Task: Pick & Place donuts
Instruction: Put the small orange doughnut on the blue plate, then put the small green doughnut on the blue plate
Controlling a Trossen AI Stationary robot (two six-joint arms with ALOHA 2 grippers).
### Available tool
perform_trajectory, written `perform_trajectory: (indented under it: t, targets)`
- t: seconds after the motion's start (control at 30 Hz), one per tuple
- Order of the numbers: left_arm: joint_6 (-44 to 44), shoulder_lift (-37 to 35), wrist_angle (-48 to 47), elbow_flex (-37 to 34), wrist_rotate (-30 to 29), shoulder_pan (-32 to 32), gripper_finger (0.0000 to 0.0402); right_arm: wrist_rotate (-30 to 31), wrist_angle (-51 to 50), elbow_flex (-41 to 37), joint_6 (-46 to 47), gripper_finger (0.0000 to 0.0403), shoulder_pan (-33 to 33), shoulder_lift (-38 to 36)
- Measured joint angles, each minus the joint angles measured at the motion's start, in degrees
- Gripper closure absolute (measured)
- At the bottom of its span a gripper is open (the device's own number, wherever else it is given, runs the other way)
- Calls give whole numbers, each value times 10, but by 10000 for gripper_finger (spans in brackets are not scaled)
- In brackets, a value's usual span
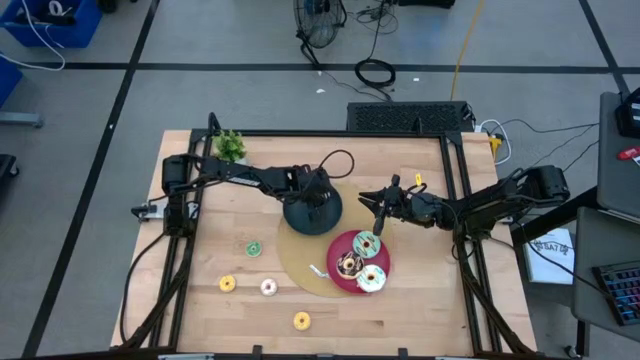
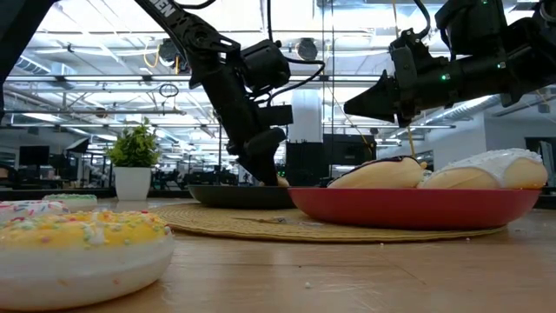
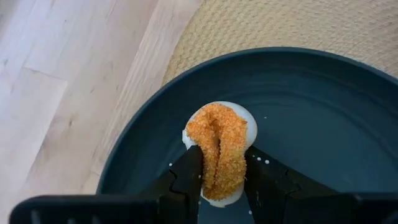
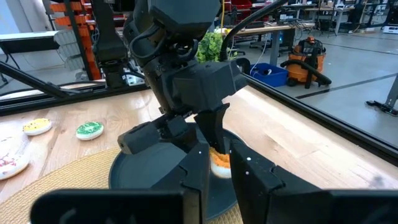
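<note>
The orange donut [image 3: 219, 152] is down at the blue plate's bottom, inside the plate's rim, and would rest there. So it is time for my left gripper to open now.
My left gripper [image 1: 318, 204] is shut on a small orange donut [image 3: 219, 152] low inside the round blue plate [image 1: 312, 214]. My right gripper [image 1: 380, 214] hovers empty above the far rim of the red plate [image 1: 340, 280], its fingers a narrow gap apart and pointing at the left gripper. The red plate holds a mint-green donut [image 1: 366, 243], a chocolate donut [image 1: 349, 264] and a white-yellow donut [image 1: 371, 278]. Small green [image 1: 253, 248], yellow [image 1: 227, 284], pink [image 1: 268, 287] and yellow-orange [image 1: 301, 320] donuts lie flat on the table. My left gripper pinches the orange donut by its two opposite outer sides [image 3: 202, 163] between its two fingers. The ring is squeezed narrow, its hole pressed into a slit. The fingers come from above, slanting down. The donut sits at the plate's floor; I cannot tell whether it touches it.
Both plates stand on a round woven mat [image 1: 296, 258]. A small potted plant [image 1: 230, 146] stands at the table's far left corner. The yellow-orange donut [image 2: 82, 236] fills the low view's near left. Bare wood lies along the left side and the near edge.
</note>
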Motion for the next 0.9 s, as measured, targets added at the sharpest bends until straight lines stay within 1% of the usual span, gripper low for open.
perform_trajectory:
  t: [0.13,0.2,0.3,0.43,0.6,0.73,0.9]
  targets:
    - [-15,0,-1,0,0,0,292,0,0,0,0,348,0,0]
    - [-16,0,-2,0,0,1,283,0,0,0,0,348,0,0]
    - [-19,0,-3,0,-1,0,251,0,0,0,0,348,0,0]
    - [-19,0,-3,0,-1,0,193,0,0,0,0,348,0,0]
    - [-15,0,-3,0,-21,0,135,0,0,0,0,348,0,0]
    - [-9,-3,-3,0,-36,0,107,0,0,0,0,348,0,0]
    - [7,-8,-7,0,-42,0,87,0,0,0,0,348,0,0]
